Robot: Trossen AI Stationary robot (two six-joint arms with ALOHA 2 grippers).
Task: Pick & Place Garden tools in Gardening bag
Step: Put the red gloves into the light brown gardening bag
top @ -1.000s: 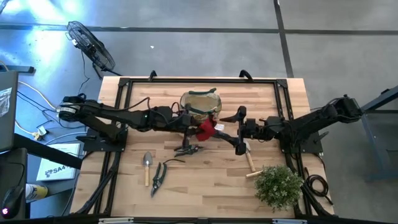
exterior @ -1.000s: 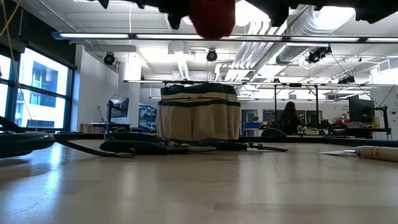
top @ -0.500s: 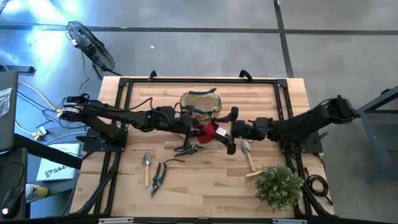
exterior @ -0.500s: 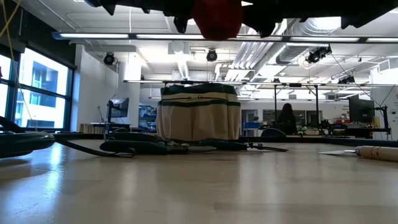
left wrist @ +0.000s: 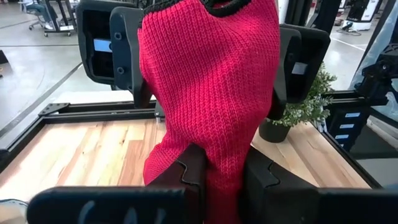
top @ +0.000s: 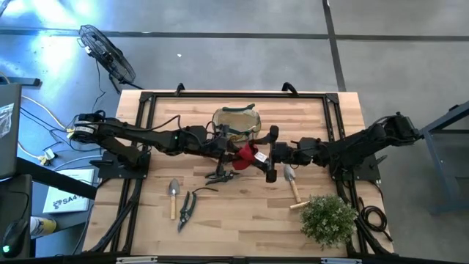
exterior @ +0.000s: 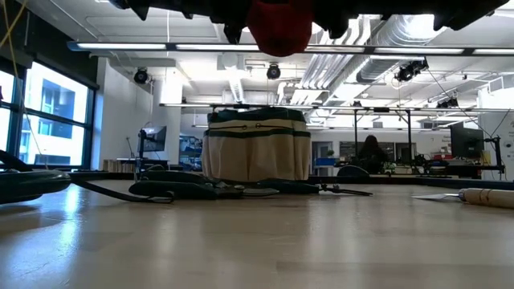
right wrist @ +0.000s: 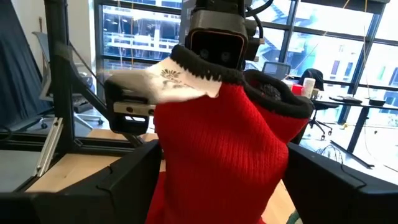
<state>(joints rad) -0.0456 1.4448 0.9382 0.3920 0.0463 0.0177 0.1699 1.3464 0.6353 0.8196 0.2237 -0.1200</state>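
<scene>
The red glove is ready for my right gripper to close on now: my fingers reach along both edges of the red knit [top: 245, 153] [right wrist: 219, 146], below the black cuff.
A red knitted glove [top: 245, 154] with a black cuff [right wrist: 273, 93] is held in the air over the table's middle, just to the near side of the gardening bag [top: 237, 121]. My left gripper [top: 233, 152] is shut on it. My right gripper [top: 272, 154] is open, one finger on each side of the glove's cuff end; I cannot tell whether they touch it. The olive-tan bag [exterior: 257, 152] stands upright on its base. Two trowels [top: 174, 192] [top: 292, 183] and three dark shears [top: 185, 211] [top: 220, 174] lie flat on the table. My left gripper pinches the glove's end opposite the cuff [left wrist: 211, 146] between its two fingers. The fingers reach in about level from the table's left side. The glove stands out beyond them toward my right gripper, cuff end farthest off, lifted clear of the table [exterior: 277, 24].
A bushy green plant [top: 328, 218] stands at the table's near right corner. A black frame [top: 234, 95] runs along the table's edges. Bare wood [top: 242, 213] lies between the shears and the plant. A fan [top: 106, 51] stands on the floor beyond the far left corner.
My right gripper has moved toward the table's left edge, up to the glove, and its open fingers now stand on either side of the cuff end. The glove stays held in the air by my left gripper.
</scene>
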